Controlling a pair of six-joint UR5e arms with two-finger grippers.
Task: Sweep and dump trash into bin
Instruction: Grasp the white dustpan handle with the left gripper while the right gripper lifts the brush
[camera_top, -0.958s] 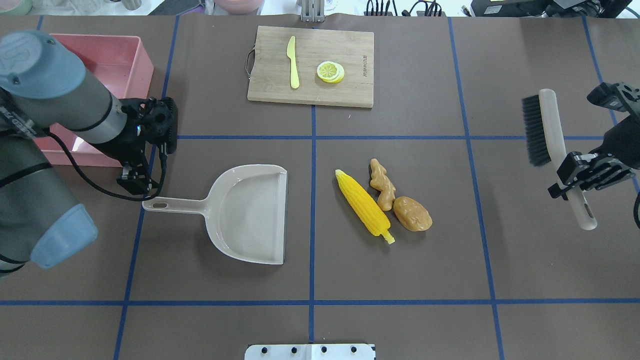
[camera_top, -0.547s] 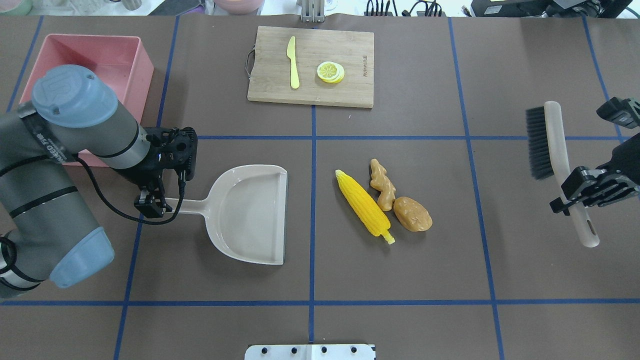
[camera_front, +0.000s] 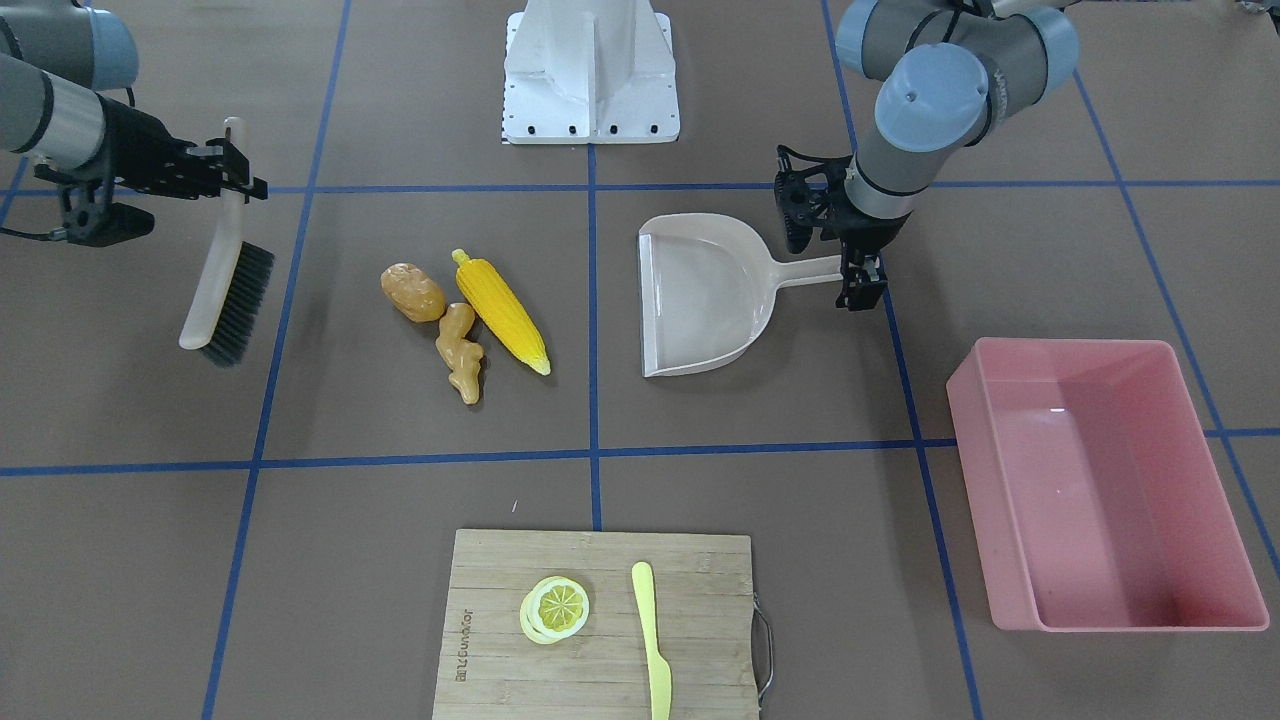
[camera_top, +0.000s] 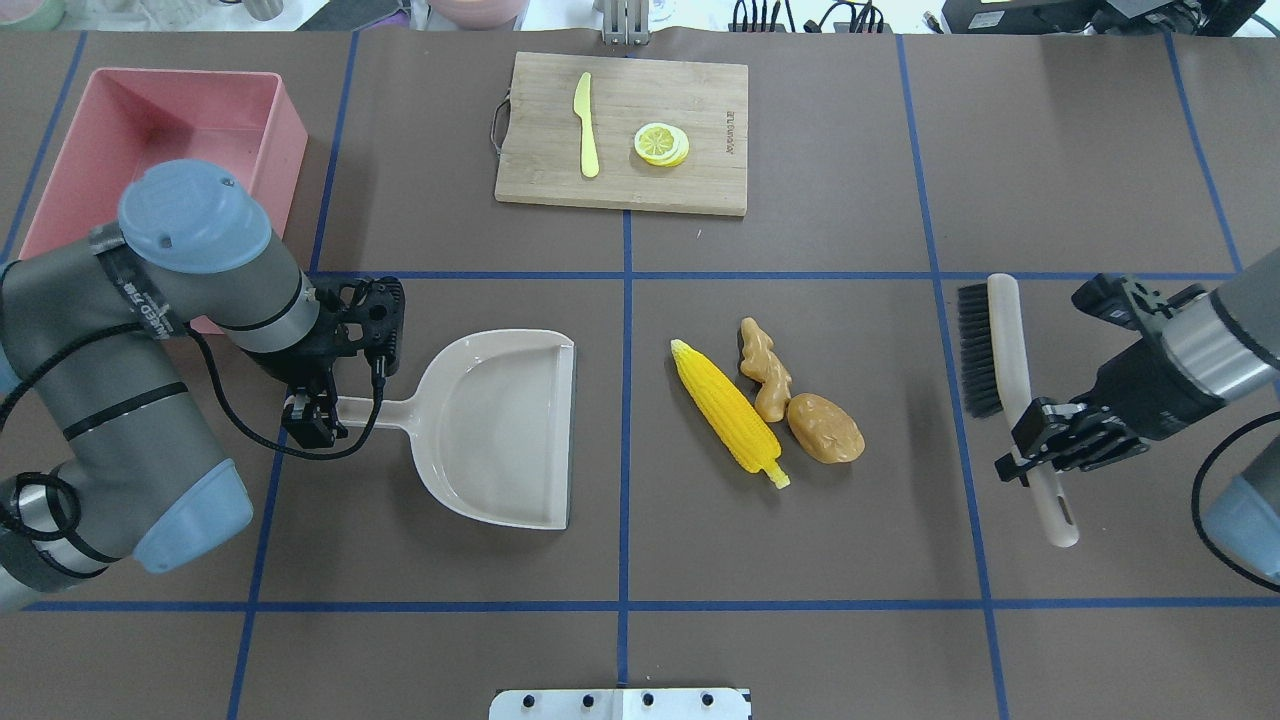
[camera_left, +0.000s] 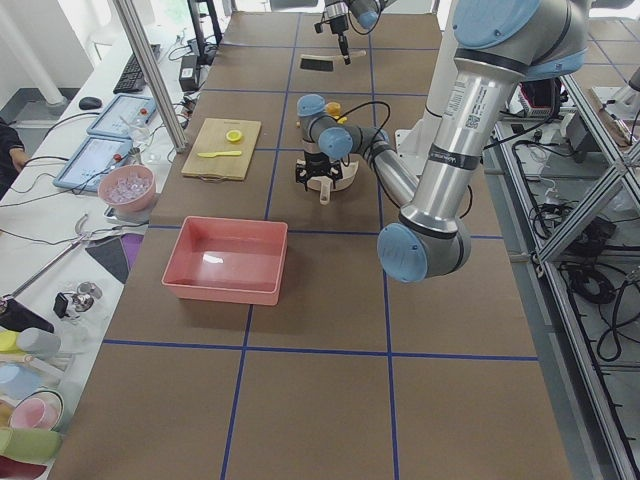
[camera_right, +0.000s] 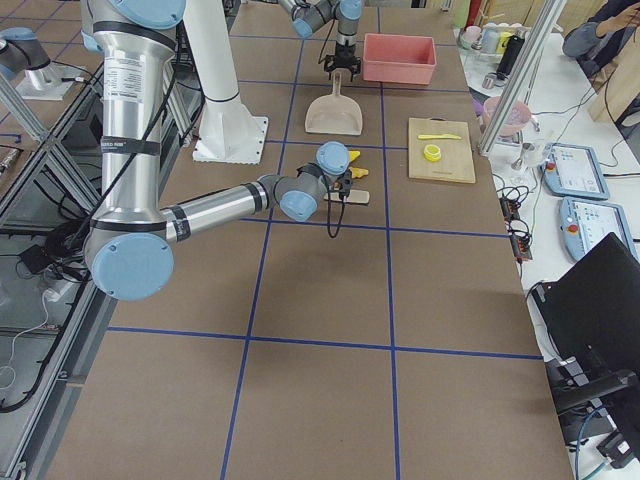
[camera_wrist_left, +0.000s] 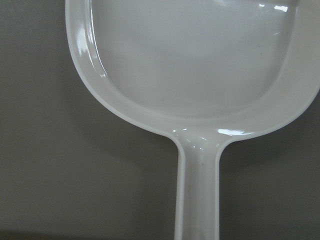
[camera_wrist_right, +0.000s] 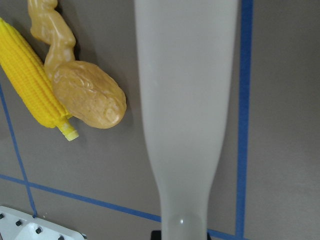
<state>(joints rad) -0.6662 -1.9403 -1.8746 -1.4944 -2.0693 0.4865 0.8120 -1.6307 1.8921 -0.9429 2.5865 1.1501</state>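
My left gripper grabs the dustpan by its handle next, which leaves the dustpan's wide pan free to catch the swept trash.
The corn cob, ginger root and potato lie together right of the table's centre; they also show in the right wrist view. The beige dustpan lies flat to their left, mouth towards them. My left gripper is over the end of its handle, jaws open on either side. My right gripper is shut on the handle of a brush, held right of the potato with its bristles facing the trash. The pink bin stands at the far left and holds nothing.
A wooden cutting board at the far centre holds a pale yellow knife and lemon slices. The robot's white base plate is at the near edge. Blue tape lines cross the brown table.
My left arm swung right and came down over the end of the dustpan handle. My right arm carried the brush left and nearer, towards the trash. The dustpan and trash have not moved.
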